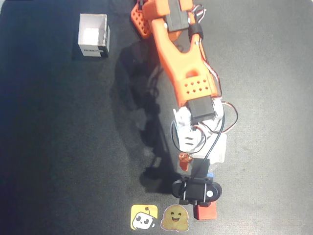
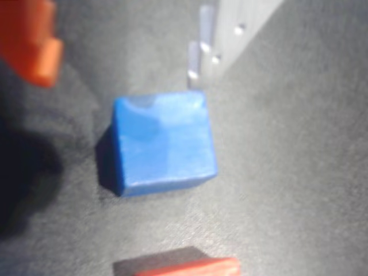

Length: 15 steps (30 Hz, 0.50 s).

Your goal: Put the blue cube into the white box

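My gripper grabs the blue cube (image 1: 211, 175) by its opposite sides next. Then my gripper puts the cube into the white box (image 1: 94, 35).
The blue cube (image 2: 161, 141) lies on the dark table, close under my wrist camera. In the overhead view only a sliver of the blue cube (image 1: 211, 175) peeks out beside the black camera mount. My gripper (image 2: 121, 63) is open: the orange finger (image 2: 31, 43) is up and to the left of the cube, and the clear finger (image 2: 198, 52) ends right at the cube's top edge. Seen from overhead, the gripper (image 1: 198, 161) hangs low near the table's front. The white box (image 1: 94, 35) stands open-topped at the far left, well away from the arm.
A red cube (image 1: 204, 211) rests just in front of the gripper, and its edge (image 2: 190, 267) shows at the bottom of the wrist view. Two stickers (image 1: 144, 217) (image 1: 175, 218) lie at the front edge. The orange arm (image 1: 181, 58) runs from the top centre.
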Each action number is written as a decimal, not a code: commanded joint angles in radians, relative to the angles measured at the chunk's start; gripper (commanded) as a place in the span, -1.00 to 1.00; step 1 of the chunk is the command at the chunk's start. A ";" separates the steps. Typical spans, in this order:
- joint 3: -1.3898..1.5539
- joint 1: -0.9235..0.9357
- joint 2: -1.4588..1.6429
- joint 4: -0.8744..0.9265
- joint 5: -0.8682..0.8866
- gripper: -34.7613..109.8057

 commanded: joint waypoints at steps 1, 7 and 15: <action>-0.081 -0.020 -0.017 0.006 0.014 -0.23; -0.146 -0.048 -0.077 0.008 0.025 -0.20; -0.287 -0.055 -0.181 0.054 -0.032 -0.13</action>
